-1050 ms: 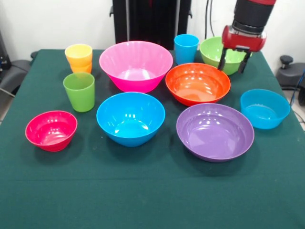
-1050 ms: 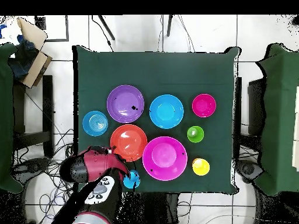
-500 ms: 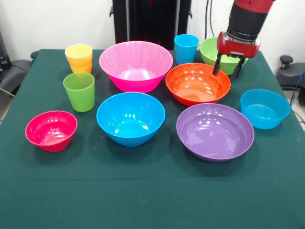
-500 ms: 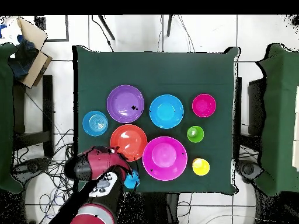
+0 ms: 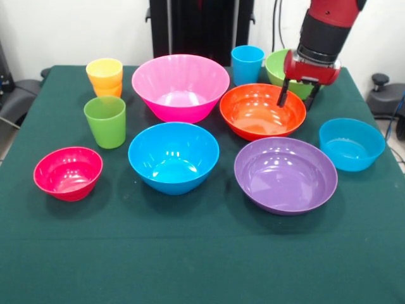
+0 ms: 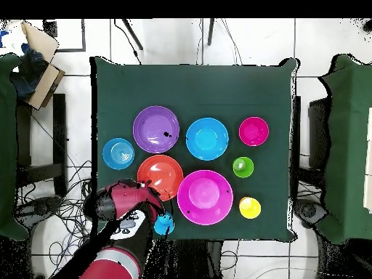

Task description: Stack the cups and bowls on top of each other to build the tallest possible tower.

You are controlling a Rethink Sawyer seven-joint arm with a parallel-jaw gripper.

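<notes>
The large orange bowl (image 5: 261, 112) will start the nested tower, so my gripper will next grab it by its rim.
My gripper (image 5: 295, 99) hangs open and empty over the far right rim of the large orange bowl (image 5: 261, 112), just in front of the light green bowl (image 5: 282, 66). The blue cup (image 5: 247, 64) stands beside that bowl. All other pieces sit apart on the cloth: the large pink bowl (image 5: 180, 87), blue bowl (image 5: 173, 156), purple bowl (image 5: 285, 175), small light blue bowl (image 5: 351, 143) and small red-pink bowl (image 5: 68, 172). The green cup (image 5: 105, 121) stands alone, and the yellow cup (image 5: 104, 71) sits nested in the orange cup (image 5: 109, 91). No tower stands.
The dark green table (image 6: 196, 83) has bare cloth along its far side in the overhead view. My arm (image 6: 116, 207) covers the light green bowl there, beside the orange bowl (image 6: 160, 176). A cardboard box (image 6: 35, 54) sits off the table's corner.
My gripper has moved from over the light green bowl toward the orange bowl's rim, staying open. No bowl or cup has shifted.
</notes>
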